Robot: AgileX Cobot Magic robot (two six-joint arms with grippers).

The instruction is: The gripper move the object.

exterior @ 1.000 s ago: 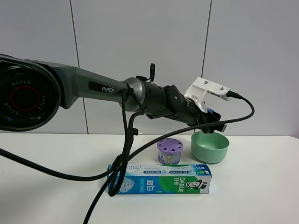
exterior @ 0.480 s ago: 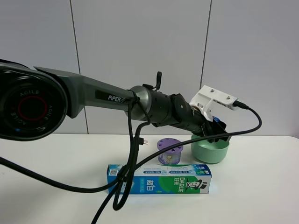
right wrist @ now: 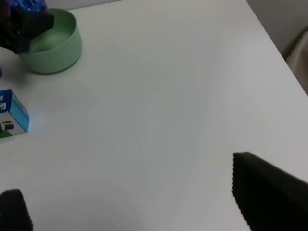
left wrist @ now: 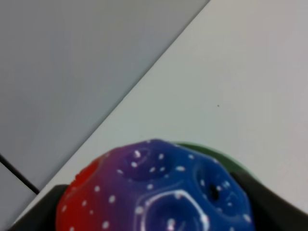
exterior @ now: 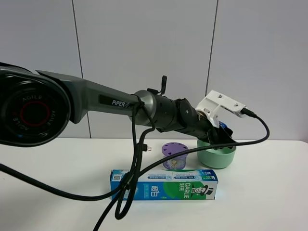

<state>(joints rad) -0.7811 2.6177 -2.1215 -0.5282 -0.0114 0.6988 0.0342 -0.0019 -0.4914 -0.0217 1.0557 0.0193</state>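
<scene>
I should let go of the rainbow ball with my left gripper now: the ball hangs over the mint-green bowl's opening [exterior: 219, 150], and my fingers are down inside the bowl's rim.
My left gripper [exterior: 223, 135] is shut on the dimpled rainbow ball [exterior: 222, 125] and holds it just over the rim of the mint-green bowl [exterior: 217, 156], tips dipping into it. In the left wrist view the ball [left wrist: 154, 192] fills the lower part, red, purple and blue, between two black fingers [left wrist: 276, 209], with a strip of green bowl rim [left wrist: 230, 162] behind it. In the right wrist view the ball [right wrist: 30, 5], the left gripper [right wrist: 25, 25] and the bowl [right wrist: 54, 44] show far off. My right gripper [right wrist: 139, 202] is open and empty above bare table.
A purple-lidded round jar [exterior: 174, 155] stands just left of the bowl. A blue-green toothpaste box [exterior: 163, 184] lies in front of both; its end shows in the right wrist view [right wrist: 10, 118]. A black cable [exterior: 130, 187] hangs over the box. The white table [exterior: 269, 202] extends right.
My left gripper has moved right and down with the ball, from above the bowl's near rim to low over the bowl. Jar, box and bowl have not moved.
</scene>
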